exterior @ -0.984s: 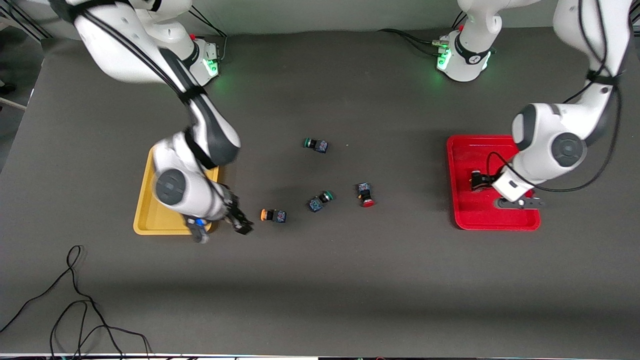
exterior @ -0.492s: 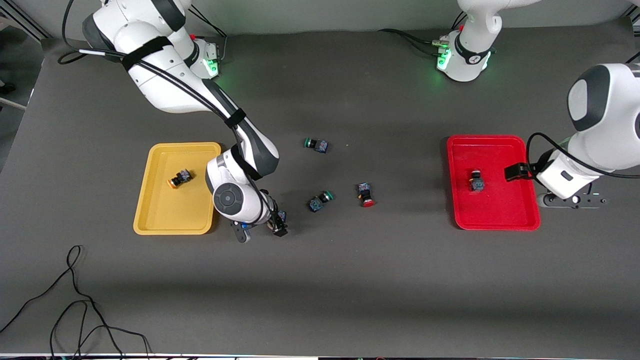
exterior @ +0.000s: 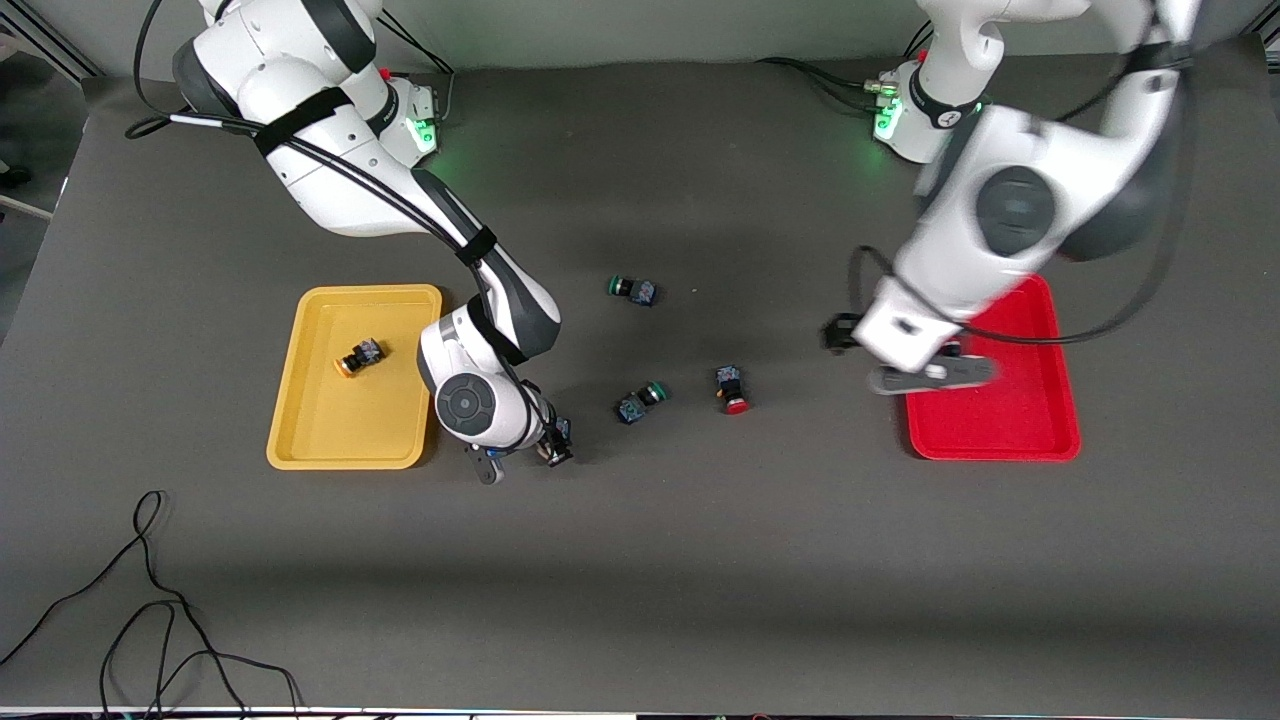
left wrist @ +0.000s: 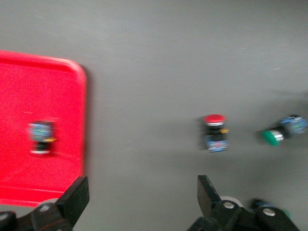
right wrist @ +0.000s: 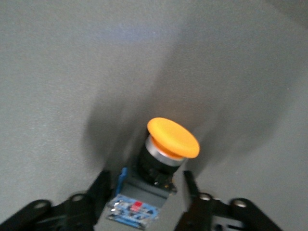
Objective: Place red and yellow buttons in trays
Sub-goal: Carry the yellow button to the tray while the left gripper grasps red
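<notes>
The loose red button should go in the red tray (exterior: pixel 1000 430), so my left gripper needs to grab the button by its blue base block (exterior: pixel 728 376) next.
My right gripper (exterior: pixel 552 448) is down at the table, open, its fingers on either side of an orange-yellow button (right wrist: pixel 166 149) that lies on its side, with small gaps showing; the button's body (exterior: pixel 562 431) shows beside the yellow tray (exterior: pixel 330 440). A second orange-yellow button (exterior: pixel 360 356) lies in that tray. My left gripper (exterior: pixel 930 375) is open and empty (left wrist: pixel 142 199) over the red tray's (exterior: pixel 1000 430) edge toward the table's middle. A red button (left wrist: pixel 41 137) lies in the red tray (left wrist: pixel 43 86). Another red button (exterior: pixel 733 390) lies on the table, also in the left wrist view (left wrist: pixel 215 132).
Two green-capped switches lie on the table, one (exterior: pixel 640 401) beside the loose red button, also in the left wrist view (left wrist: pixel 281 131), and one (exterior: pixel 632 289) farther from the front camera. A black cable (exterior: pixel 150 600) loops near the front corner at the right arm's end.
My right gripper moved from the yellow tray to the orange-yellow button and came down around it. My left arm swung across the red tray toward the table's middle.
</notes>
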